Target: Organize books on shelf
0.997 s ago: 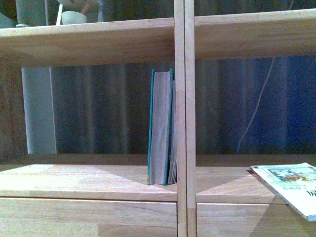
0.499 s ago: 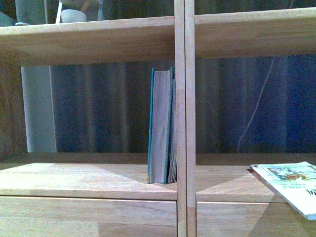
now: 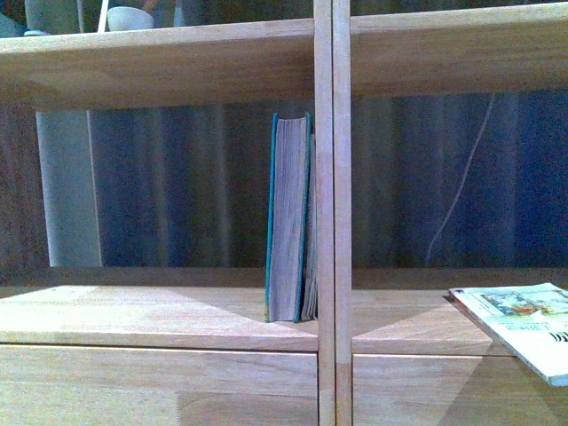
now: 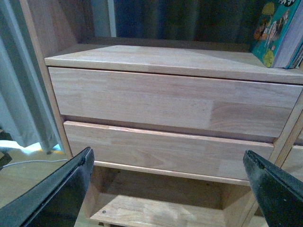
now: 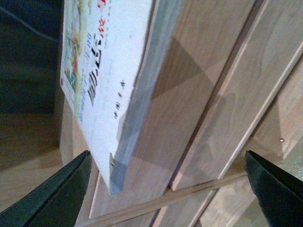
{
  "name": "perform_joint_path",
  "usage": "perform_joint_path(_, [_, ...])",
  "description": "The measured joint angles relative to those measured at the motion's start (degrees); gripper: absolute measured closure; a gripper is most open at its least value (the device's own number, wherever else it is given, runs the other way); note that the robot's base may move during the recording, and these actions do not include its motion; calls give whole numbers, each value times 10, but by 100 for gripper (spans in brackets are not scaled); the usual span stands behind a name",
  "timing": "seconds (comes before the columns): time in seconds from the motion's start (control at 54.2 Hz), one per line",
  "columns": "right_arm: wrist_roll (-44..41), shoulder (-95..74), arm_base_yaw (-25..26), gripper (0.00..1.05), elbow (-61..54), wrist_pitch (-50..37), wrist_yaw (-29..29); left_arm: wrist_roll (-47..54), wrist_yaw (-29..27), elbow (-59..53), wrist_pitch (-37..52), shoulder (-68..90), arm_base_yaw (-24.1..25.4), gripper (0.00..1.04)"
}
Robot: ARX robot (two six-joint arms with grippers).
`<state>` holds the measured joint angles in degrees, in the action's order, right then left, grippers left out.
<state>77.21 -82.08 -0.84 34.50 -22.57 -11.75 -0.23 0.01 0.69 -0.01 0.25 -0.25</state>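
Note:
The thin white paperback lies flat on the shelf's board [image 3: 417, 324]. So I next need my right gripper to pick it up by the corner jutting past the shelf's front edge.
The thick teal book [image 3: 288, 217] stands upright in the left compartment of the light-wood shelf [image 3: 160, 319], pressed against the central divider [image 3: 334, 213]. The thin white paperback [image 3: 524, 324] lies flat in the right compartment, one corner overhanging the front edge. No gripper shows in the front view. My left gripper [image 4: 165, 189] is open in front of the drawer fronts [image 4: 165, 101], with the teal book's cover [image 4: 277, 28] at the far edge. My right gripper [image 5: 165, 189] is open below the paperback [image 5: 104, 80], whose corner shows between the fingers, untouched.
A pale bowl [image 3: 131, 18] stands on the upper board. A white cable [image 3: 461, 186] hangs behind the right compartment, before dark curtains. A grey curtain [image 4: 23, 94] hangs beside the shelf's left side, and an open space sits below the drawers [image 4: 156, 208].
The whole shelf has slid slightly upward in the front view. Both books keep their places on the board.

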Motion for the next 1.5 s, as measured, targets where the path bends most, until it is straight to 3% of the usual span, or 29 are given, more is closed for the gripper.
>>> perform_joint_path(0.295, [30,-78,7,7,88,-2,1,0,0,0,0,0,0,7])
perform_joint_path(0.96, [21,-126,31,7,162,24,3,0,0,0,0,0,0,7])
perform_joint_path(1.108, [12,-128,31,38,167,24,-3,0,0,0,0,0,0,7])
perform_joint_path(1.496, [12,-130,29,93,167,18,-4,0,0,0,0,0,0,7])
